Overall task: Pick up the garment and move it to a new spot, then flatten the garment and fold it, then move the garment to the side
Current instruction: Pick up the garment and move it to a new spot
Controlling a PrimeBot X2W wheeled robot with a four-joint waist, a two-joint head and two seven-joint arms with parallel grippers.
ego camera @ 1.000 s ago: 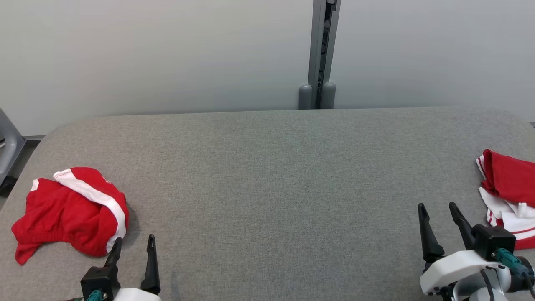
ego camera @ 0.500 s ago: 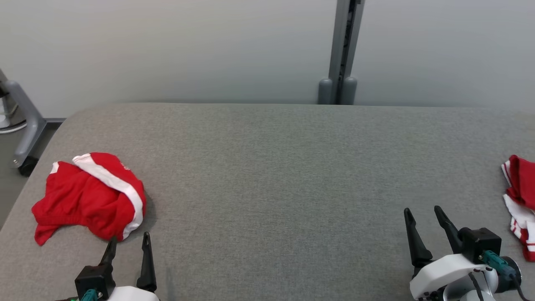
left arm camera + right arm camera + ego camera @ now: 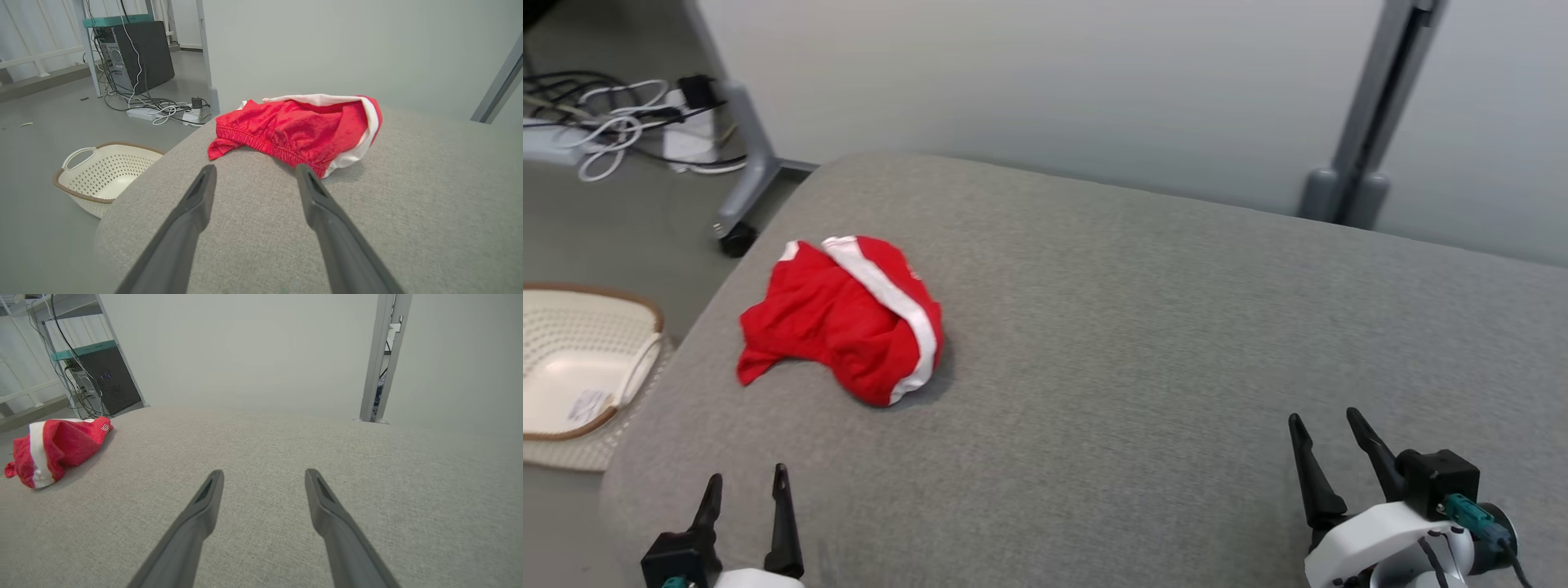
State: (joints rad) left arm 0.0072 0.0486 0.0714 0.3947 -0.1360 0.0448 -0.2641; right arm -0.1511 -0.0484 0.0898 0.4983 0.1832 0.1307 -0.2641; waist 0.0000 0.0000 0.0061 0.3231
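Next, my left gripper grabs the bunched red cloth (image 3: 274, 148) beside the white stripe, to pick up the slack garment.
The garment (image 3: 845, 317) is a crumpled red piece with a white stripe, lying on the grey table (image 3: 1143, 343) near its left end. In the left wrist view the garment (image 3: 298, 130) lies just beyond my fingers, elastic waistband toward me. The right wrist view has the garment (image 3: 55, 449) far off to the left. My left gripper (image 3: 745, 488) stands open at the lower left, short of the cloth, with nothing between its fingers. My right gripper (image 3: 1327, 431) is open and empty at the lower right, far from the garment.
A cream laundry basket (image 3: 572, 367) sits on the floor left of the table; the basket (image 3: 102, 173) is also in the left wrist view. Cables and a power strip (image 3: 613, 122) lie on the floor behind. A grey post (image 3: 1372, 122) stands at the wall.
The camera has swung left: the whole picture shifted right, bringing the basket and floor cables into view and carrying the second red-and-white cloth out at the right. Both grippers stay open.
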